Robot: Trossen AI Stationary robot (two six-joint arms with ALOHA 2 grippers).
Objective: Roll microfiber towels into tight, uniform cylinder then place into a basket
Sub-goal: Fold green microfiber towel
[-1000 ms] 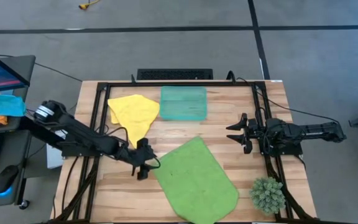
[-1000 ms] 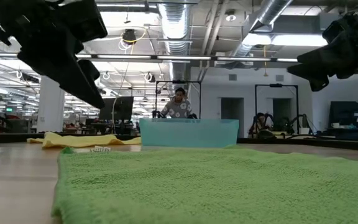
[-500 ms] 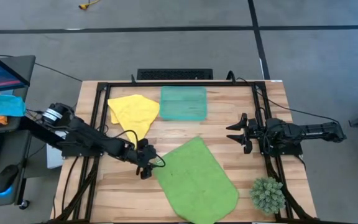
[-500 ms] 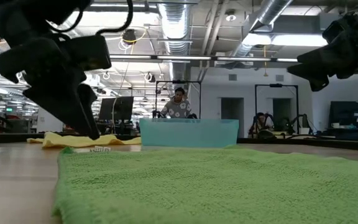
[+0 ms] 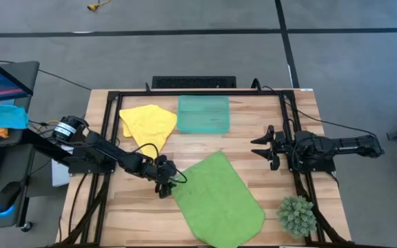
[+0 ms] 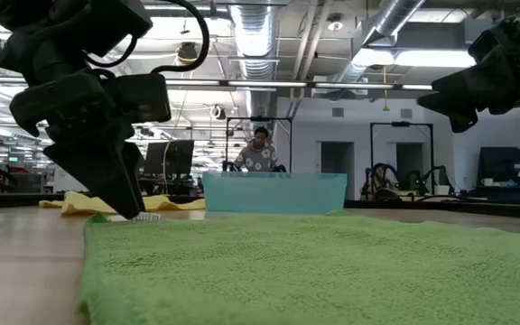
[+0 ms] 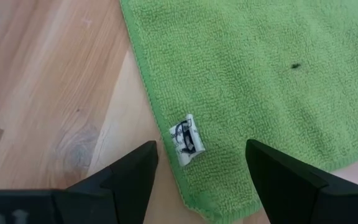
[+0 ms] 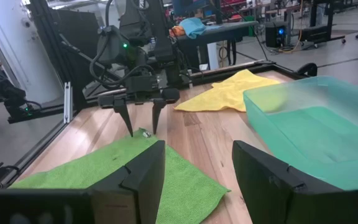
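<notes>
I should close my left gripper on the green towel: its fingers reach down to wood and cloth on both sides of its tag (image 7: 187, 140).
The lime green towel (image 5: 218, 200) lies spread flat on the table, one corner with a white tag (image 7: 187, 140) pointing toward the left edge. My left gripper (image 5: 163, 184) is open and points down low over that corner, one finger on either side of the tag (image 7: 201, 174); it also shows in the right wrist view (image 8: 142, 127). The yellow towel (image 5: 148, 124) lies crumpled at the far left, beside the teal basket (image 5: 203, 114). My right gripper (image 5: 262, 148) hangs open and empty above the table's right half. My left gripper's open fingers (image 8: 129, 124) come from above, pointing down, and straddle the green towel's tagged corner (image 7: 166, 118). I cannot tell whether the fingertips touch the cloth or the table.
A small green artificial plant (image 5: 296, 215) stands at the near right corner. A black metal frame (image 5: 284, 117) runs around the table top. Bare wood lies between the towels and to the left of the green towel (image 7: 48, 93).
My left gripper has come down from well above the table and a little toward the right edge, ending low over the green towel's left corner. The towels have not moved.
</notes>
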